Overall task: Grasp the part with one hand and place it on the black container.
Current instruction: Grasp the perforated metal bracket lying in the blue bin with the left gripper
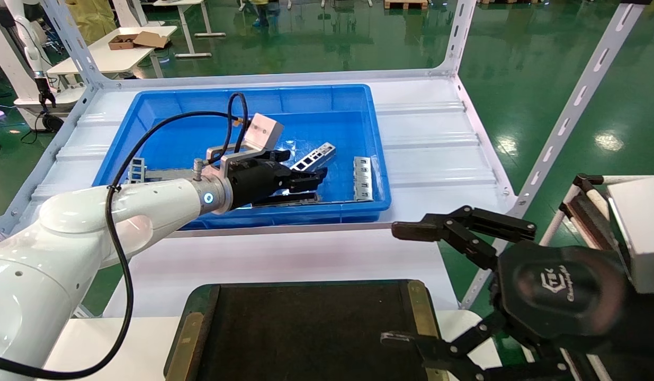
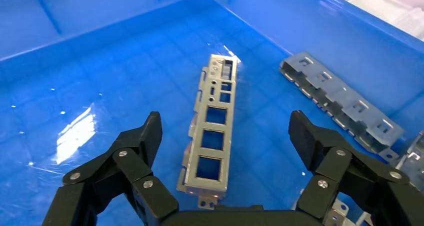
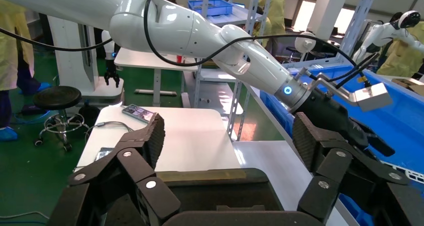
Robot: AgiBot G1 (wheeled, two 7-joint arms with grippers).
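I will next grab the part with my left gripper across its narrow width near its middle windows, because the part is a long, slim bracket (image 2: 212,128).
The part (image 1: 313,157) is a slim silver bracket with a row of rectangular windows, lying flat on the floor of the blue bin. In the left wrist view the part (image 2: 212,131) lies lengthwise between my fingers, nearer one of them. My left gripper (image 1: 305,168) hovers just over it, open and empty; its jaws (image 2: 226,128) straddle the part without touching it. The black container (image 1: 305,328) is a flat dark tray with brass side strips at the near edge, and also shows in the right wrist view (image 3: 210,193). My right gripper (image 1: 393,283) is open and empty beside the tray's right edge.
The blue bin (image 1: 252,90) stands on a white metal shelf. A second grey bracket with tabs (image 1: 362,178) lies right of the part, also in the left wrist view (image 2: 340,101). Another bracket (image 1: 137,170) lies at the bin's left. Slotted shelf uprights (image 1: 565,121) rise on the right.
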